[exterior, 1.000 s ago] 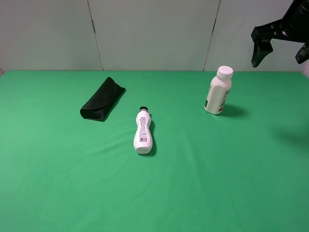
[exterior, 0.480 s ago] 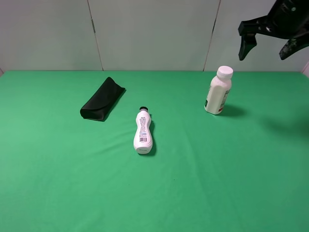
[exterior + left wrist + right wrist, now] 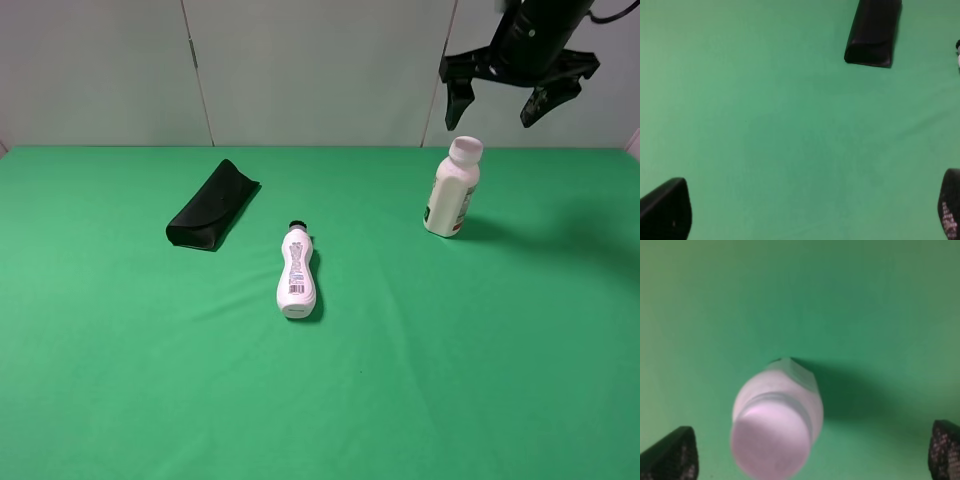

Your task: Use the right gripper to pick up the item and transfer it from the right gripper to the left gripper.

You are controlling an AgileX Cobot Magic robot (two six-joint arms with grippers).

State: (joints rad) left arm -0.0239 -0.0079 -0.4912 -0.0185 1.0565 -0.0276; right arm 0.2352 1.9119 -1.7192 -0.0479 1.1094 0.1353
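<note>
The right gripper grabs the bottle by its cream-white body [image 3: 453, 195] next, which leaves the white-capped bottle's base [image 3: 440, 230] free for the left gripper.
The item, a stout cream-white bottle [image 3: 453, 189] with a wide white cap, stands upright on the green table at the back right. My right gripper [image 3: 497, 108] hangs open above it, a little to the right of its cap, fingers spread wide and touching nothing. In the right wrist view the bottle [image 3: 776, 424] shows from above, cap toward the camera, between the two fingertips [image 3: 671, 456]. My left gripper [image 3: 810, 210] shows only in the left wrist view, open and empty over bare cloth. It is out of the exterior view.
A slim curvy white bottle [image 3: 296, 272] with a small black cap lies on its side mid-table. A flat black case [image 3: 212, 205] lies at the back left and also shows in the left wrist view [image 3: 873, 32]. A grey panelled wall stands behind the table.
My right gripper has swung in from the far right edge, leftward, until it hangs above the upright bottle. The bottle, the slim bottle and the case have not moved.
</note>
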